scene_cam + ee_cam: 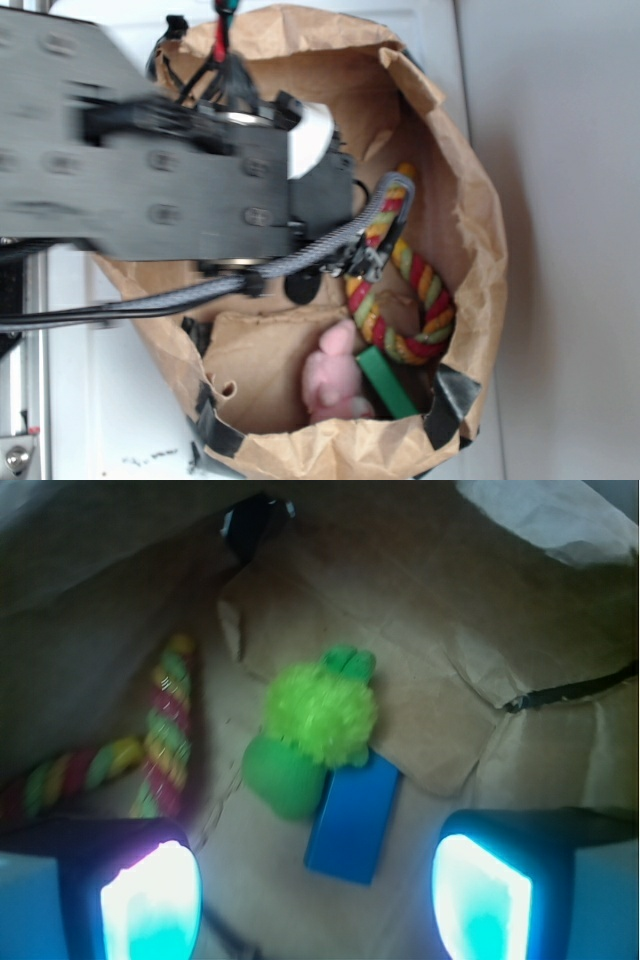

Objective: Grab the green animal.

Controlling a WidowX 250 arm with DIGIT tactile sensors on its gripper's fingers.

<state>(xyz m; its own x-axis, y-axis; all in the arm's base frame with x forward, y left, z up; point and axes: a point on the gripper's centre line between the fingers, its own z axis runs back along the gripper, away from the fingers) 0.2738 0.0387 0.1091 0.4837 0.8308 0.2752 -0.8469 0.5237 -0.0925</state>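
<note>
My gripper should go to the green animal next. It should grab the animal by its fuzzy yellow-green middle.
The green animal, a plush with a fuzzy yellow-green middle and smooth light-green ends, lies on the paper bag's floor in the wrist view, its lower end resting against a blue block. My gripper hangs above and short of it, jaws wide apart with nothing between them; both glowing pads show at the bottom corners. In the exterior view the arm reaches into the brown paper bag and hides the green animal and the gripper.
A red, yellow and green rope toy lies left of the animal, seen also as the rope. A pink plush and a flat dark-green block sit at the bag's near side. Bag walls surround everything closely.
</note>
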